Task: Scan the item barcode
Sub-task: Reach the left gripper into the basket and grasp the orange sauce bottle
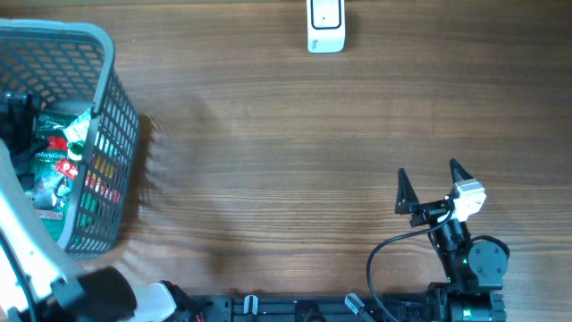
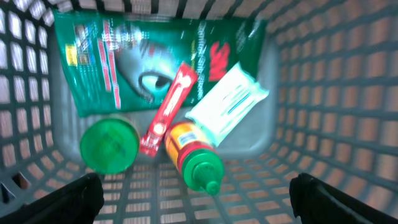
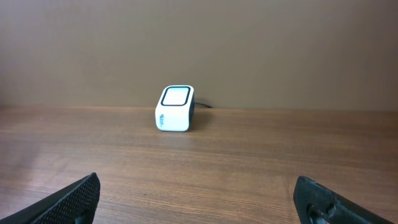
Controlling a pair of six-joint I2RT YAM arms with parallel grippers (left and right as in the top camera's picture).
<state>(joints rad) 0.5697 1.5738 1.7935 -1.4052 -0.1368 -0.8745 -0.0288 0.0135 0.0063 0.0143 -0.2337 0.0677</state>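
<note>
I should next grab the yellow bottle across its green cap end with my left gripper, so its label's barcode stays uncovered to scan.
A grey mesh basket at the table's left holds the items. In the left wrist view I see a green 3M pack, a red stick pack, a white packet, a yellow bottle with a green cap and a green-lidded jar. My left gripper hangs open above them, touching nothing. The white barcode scanner stands at the far edge, also seen from the right wrist as the scanner. My right gripper is open and empty over bare wood at front right, facing the scanner.
The basket wall rises all round the left gripper. The left arm reaches in from the front left corner. A black cable loops beside the right arm's base. Wooden table lies between basket and right arm.
</note>
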